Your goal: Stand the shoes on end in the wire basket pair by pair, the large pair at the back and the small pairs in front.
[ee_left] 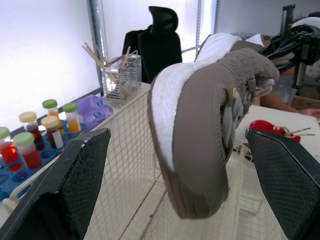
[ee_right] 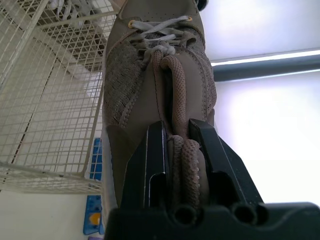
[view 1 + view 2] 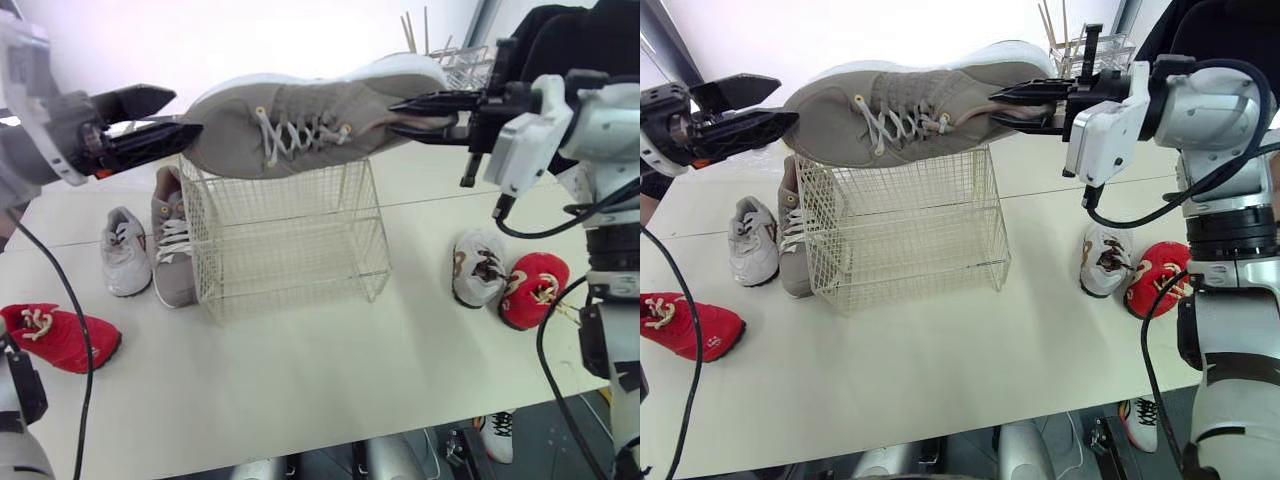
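My left gripper is to grab the large taupe shoe by its toe end (image 3: 215, 135) next, so that my right gripper can let go and take a new hold to stand the shoe on end in the basket (image 3: 290, 240).
A large taupe shoe (image 3: 300, 125) hangs sideways just above the wire basket (image 3: 290, 240), its toe toward my left. My right gripper (image 3: 420, 108) is shut on the padded collar at its heel end (image 2: 175, 125). My left gripper (image 3: 165, 115) is open at the toe (image 1: 200, 150), one finger on each side and neither touching. The second large taupe shoe (image 3: 172, 250) lies on the table beside the basket's left side, next to a small grey shoe (image 3: 125, 252). A small red shoe (image 3: 55, 335) sits at the near left. A small white shoe (image 3: 478, 268) and a red one (image 3: 533, 288) lie right of the basket.
A wire holder with sticks (image 3: 460, 60) stands at the back right. A rack of capped tubes (image 1: 30, 135) is on the table behind the basket. Another shoe (image 3: 497, 432) lies on the floor past the table's front edge.
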`<state>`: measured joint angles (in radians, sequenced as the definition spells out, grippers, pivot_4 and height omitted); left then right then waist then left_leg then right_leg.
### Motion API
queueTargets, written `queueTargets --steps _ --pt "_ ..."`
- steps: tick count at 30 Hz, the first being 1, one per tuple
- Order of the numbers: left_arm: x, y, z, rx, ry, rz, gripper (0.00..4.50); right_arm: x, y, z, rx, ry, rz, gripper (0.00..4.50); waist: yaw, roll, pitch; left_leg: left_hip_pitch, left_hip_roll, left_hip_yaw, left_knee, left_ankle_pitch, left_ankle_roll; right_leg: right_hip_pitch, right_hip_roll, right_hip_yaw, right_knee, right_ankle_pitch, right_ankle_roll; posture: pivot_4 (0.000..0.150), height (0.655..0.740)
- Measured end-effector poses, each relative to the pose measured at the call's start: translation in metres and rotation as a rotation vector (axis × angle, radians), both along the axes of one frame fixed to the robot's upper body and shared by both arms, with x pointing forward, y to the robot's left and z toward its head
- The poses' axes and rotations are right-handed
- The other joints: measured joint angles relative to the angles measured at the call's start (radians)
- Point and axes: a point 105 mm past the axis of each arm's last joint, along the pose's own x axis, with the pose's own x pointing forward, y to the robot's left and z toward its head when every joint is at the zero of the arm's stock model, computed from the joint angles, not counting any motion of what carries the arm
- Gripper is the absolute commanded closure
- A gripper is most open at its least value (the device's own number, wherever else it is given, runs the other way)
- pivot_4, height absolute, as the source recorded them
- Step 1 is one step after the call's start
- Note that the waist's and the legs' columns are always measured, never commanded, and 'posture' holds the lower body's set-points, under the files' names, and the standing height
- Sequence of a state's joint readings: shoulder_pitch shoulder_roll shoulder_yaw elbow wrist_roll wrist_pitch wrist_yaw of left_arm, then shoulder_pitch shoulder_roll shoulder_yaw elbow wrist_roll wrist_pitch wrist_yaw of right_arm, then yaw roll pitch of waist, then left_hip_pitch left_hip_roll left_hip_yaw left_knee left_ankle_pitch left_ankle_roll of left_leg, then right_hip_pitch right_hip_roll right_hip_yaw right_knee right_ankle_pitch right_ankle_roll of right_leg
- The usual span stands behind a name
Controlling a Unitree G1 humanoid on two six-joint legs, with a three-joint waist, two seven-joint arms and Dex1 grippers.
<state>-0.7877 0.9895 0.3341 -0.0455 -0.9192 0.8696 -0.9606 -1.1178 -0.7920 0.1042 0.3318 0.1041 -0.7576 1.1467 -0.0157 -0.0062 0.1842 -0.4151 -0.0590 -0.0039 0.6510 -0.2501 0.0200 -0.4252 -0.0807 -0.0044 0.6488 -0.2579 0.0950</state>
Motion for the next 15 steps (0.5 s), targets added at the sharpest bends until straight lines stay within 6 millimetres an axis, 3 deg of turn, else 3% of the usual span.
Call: queueTargets --steps 2,5,9,12,15 --pt "-0.004 -0.007 -0.005 0.022 0.015 -0.028 0.00 -0.001 0.006 0.001 -0.002 -0.008 0.024 4.31 -0.001 0.000 0.000 0.000 0.000 0.000 0.000 0.000 0.000 0.000 0.000 0.000 0.000 0.000 0.000 0.150 0.7400" --pt "-0.004 -0.009 -0.011 0.026 0.033 -0.044 0.81 -0.001 0.009 0.002 -0.007 -0.017 0.037 4.31 0.000 0.000 0.000 0.000 0.000 0.000 0.000 0.000 0.000 0.000 0.000 0.000 0.000 0.000 0.000 0.150 0.7400" --pt "0.001 -0.006 -0.016 0.034 0.049 -0.006 2.81 -0.002 0.010 0.000 -0.026 -0.022 0.044 4.31 0.001 0.000 0.000 0.000 0.000 0.000 0.000 0.000 0.000 0.000 0.000 0.000 0.000 0.000 0.000 0.150 0.7400" --pt "0.006 -0.003 -0.019 0.020 0.062 0.021 3.81 -0.002 0.011 -0.001 -0.037 -0.023 0.052 4.31 0.001 0.000 0.000 0.000 0.000 0.000 0.000 0.000 0.000 0.000 0.000 0.000 0.001 0.000 0.000 0.150 0.7400" --pt "0.008 -0.004 -0.021 0.002 0.075 0.020 3.97 -0.002 0.011 -0.001 -0.039 -0.003 0.042 4.31 0.002 0.000 0.000 0.000 0.000 0.000 0.000 0.000 0.000 0.000 0.000 0.000 0.001 0.000 0.000 0.150 0.7400"
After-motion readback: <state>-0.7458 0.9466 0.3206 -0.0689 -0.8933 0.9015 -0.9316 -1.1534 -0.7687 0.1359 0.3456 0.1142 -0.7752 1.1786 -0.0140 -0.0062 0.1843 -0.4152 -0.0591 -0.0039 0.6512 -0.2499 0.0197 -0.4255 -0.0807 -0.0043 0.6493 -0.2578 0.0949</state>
